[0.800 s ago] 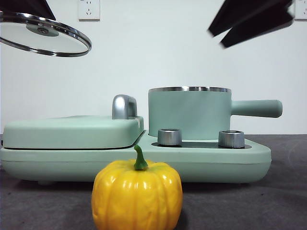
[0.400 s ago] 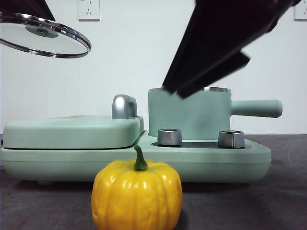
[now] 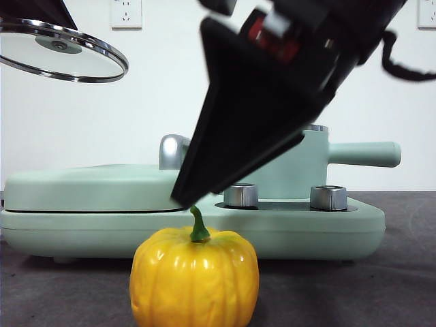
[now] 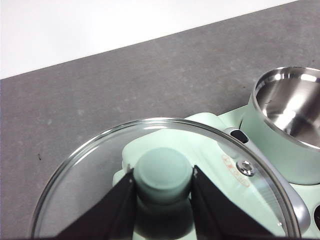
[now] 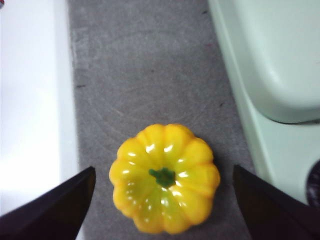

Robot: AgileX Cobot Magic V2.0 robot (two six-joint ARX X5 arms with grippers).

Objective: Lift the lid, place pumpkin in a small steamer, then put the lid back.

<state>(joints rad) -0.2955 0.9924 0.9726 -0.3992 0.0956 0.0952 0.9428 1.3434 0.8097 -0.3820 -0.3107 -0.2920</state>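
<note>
My right gripper should next place the pumpkin in the small steamer (image 3: 310,170), so it should first grab the pumpkin by its round ribbed body (image 3: 194,279).
The yellow-orange pumpkin (image 3: 195,279) with its green stem stands on the grey table in front of the appliance. My right gripper (image 3: 187,196) hangs just above the stem, big and dark. In the right wrist view the right gripper (image 5: 164,169) is open, its jaws wide apart on either side of the pumpkin (image 5: 164,182) below. High at the left, my left gripper (image 4: 162,175) is shut on the mint knob of the glass lid (image 4: 85,175), and the lid (image 3: 65,49) is held tilted in the air. The small steamer (image 3: 310,170) stands uncovered, its steel inside (image 4: 290,102) bare.
The wide mint-green appliance base (image 3: 306,228) holds the small steamer behind two silver knobs (image 3: 240,195). A flat mint cover (image 3: 102,187) with a chrome handle (image 3: 174,151) fills its left half. The small steamer's long handle (image 3: 364,154) points right. A white strip (image 5: 30,100) borders the grey mat.
The right arm has swung down from the top right corner to just above the pumpkin's stem. The lid has stayed held at the top left, and the pumpkin has not moved.
</note>
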